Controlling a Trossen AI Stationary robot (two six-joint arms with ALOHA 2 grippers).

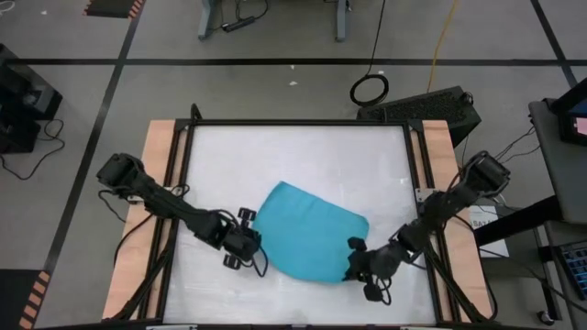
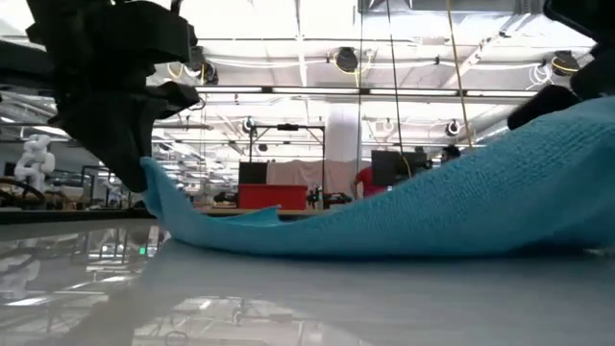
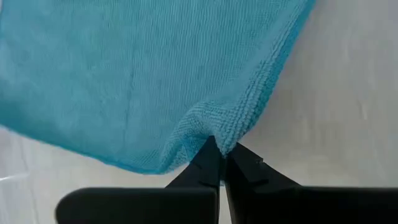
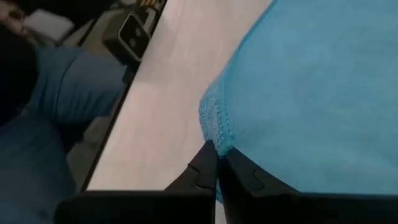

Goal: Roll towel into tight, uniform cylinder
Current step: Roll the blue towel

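Observation:
My right gripper holds the towel's pinched corner [image 1: 343, 276] short of the towel's far edge [image 1: 328, 203]. It should move the corner toward that edge before it lets go.
The turquoise towel [image 1: 307, 234] lies spread in the middle of the white table [image 1: 303, 156], nearer the front edge. My left gripper [image 1: 252, 246] is shut on its left corner, and my right gripper [image 1: 356, 266] is shut on its near right corner. In the low view the towel's middle [image 2: 365, 235] rests on the table. Its left end rises a little to the left gripper [image 2: 130, 168], and its right side climbs higher toward the right arm [image 2: 577, 91]. My left gripper [image 3: 222, 149] pinches the towel's corner [image 3: 208, 132] between its two fingertips, slanting down from the table's left. The cloth bunches into a small pucker at the tips. That corner is raised just off the table. My right gripper [image 4: 217, 154] pinches the towel's hemmed corner [image 4: 217, 134] between its two fingertips, coming slantwise from the table's near right. The corner is lifted, and the cloth slopes down from it to the table.
Black rails and wooden strips [image 1: 160, 183] frame the table on both sides. A black computer case [image 1: 426, 105] lies past the far right corner. In the right wrist view a person's blue-clad legs [image 4: 56, 106] stand beside the table's edge, near a small black device [image 4: 130, 34].

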